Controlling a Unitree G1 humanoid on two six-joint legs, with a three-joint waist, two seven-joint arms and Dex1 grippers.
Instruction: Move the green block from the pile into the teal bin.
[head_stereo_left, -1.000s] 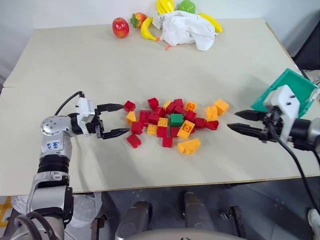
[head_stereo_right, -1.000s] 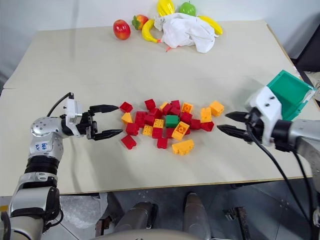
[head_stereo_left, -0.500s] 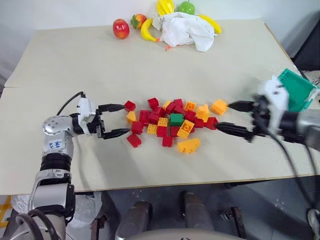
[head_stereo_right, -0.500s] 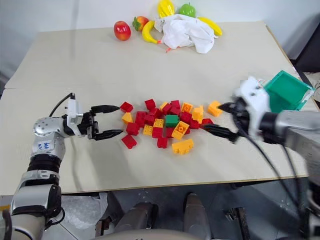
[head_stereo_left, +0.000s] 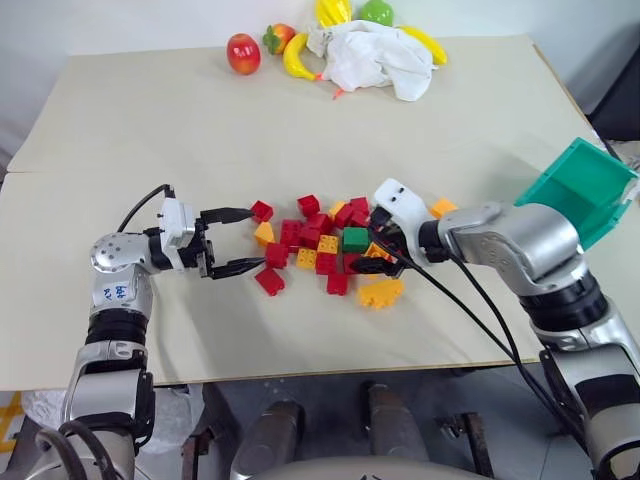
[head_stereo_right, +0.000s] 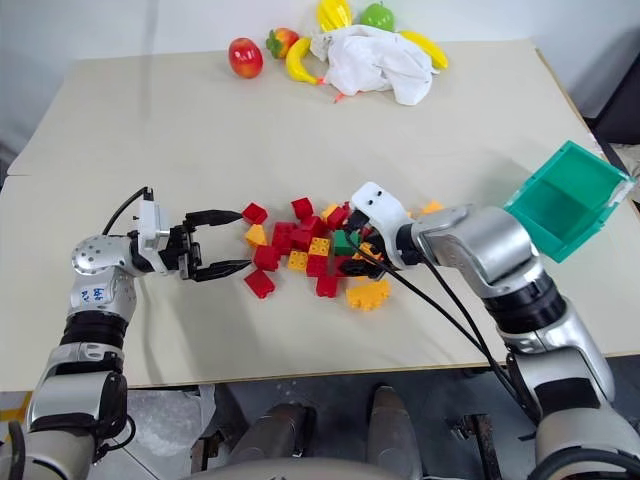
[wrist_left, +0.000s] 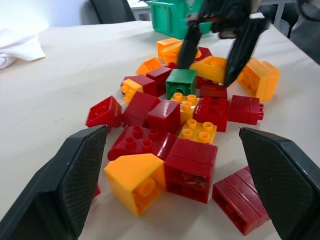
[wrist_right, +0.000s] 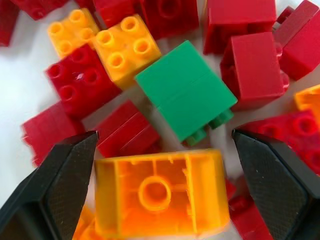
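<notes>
I should first move my right gripper toward the green block (wrist_right: 187, 92) and then close on it, since my fingers stop short of it, around the orange brick (wrist_right: 161, 194).
The green block (head_stereo_left: 354, 239) lies on its side in the middle of the pile (head_stereo_left: 312, 244) of red and orange bricks. My right gripper (head_stereo_left: 368, 242) hangs open and tilted down over the pile's right part. In the right wrist view the green block (wrist_right: 186, 90) sits just past the fingertips (wrist_right: 70, 165), and an upturned orange brick (wrist_right: 160, 192) lies between them. My left gripper (head_stereo_left: 250, 238) stands open and level at the pile's left edge, nothing in it. The teal bin (head_stereo_left: 580, 190) stands upright at the table's right edge.
Along the far edge of the table (head_stereo_left: 150, 130) lie a red apple (head_stereo_left: 241, 54), bananas (head_stereo_left: 296, 60), other toy fruit and a crumpled white cloth (head_stereo_left: 375, 58). A black cable runs from my right wrist down past the table's near edge.
My right gripper has swung left from beside the teal bin to above the pile and opened wider. The left gripper has stayed put.
</notes>
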